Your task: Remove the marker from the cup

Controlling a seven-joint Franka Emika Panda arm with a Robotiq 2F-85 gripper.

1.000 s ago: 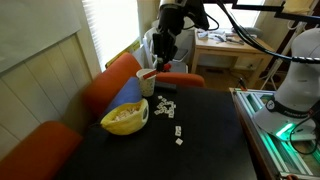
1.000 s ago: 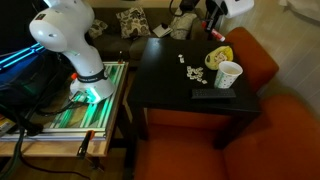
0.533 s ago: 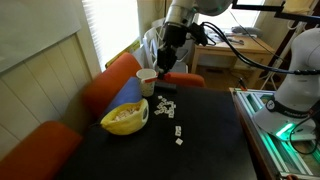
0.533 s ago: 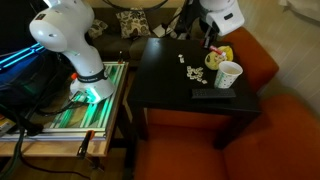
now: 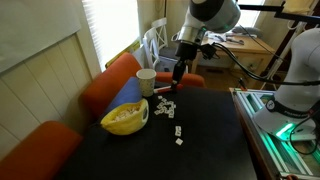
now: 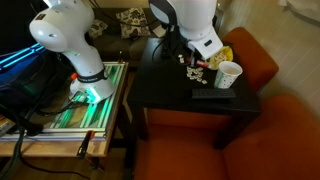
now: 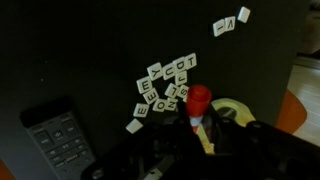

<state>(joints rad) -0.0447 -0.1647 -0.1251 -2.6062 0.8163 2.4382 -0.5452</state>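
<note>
I should lower the marker to the dark tabletop beside the white letter tiles before my gripper lets go of it, because it still hangs high over the tiles.
My gripper (image 7: pixel 200 128) is shut on the marker (image 7: pixel 199 101), a short stick with a red cap that lies nearly level between the fingers. In an exterior view the gripper (image 5: pixel 180 74) hangs over the dark table, to the right of the off-white cup (image 5: pixel 146 81) and apart from it. The cup (image 6: pixel 228 74) stands upright at the table edge next to the orange sofa, and the gripper (image 6: pixel 196 68) is just left of it, above the tiles. I can see into the cup, and it looks empty.
White letter tiles (image 7: pixel 166 83) lie scattered on the black table (image 5: pixel 210 130). A yellow bowl (image 5: pixel 125 118) sits near the cup. A black remote (image 7: pixel 60 135) lies on the table. The orange sofa (image 6: pixel 262 60) borders the table.
The arm has swung away from over the cup toward the table's middle and come lower, carrying the marker with it. The cup, bowl and tiles have not moved.
</note>
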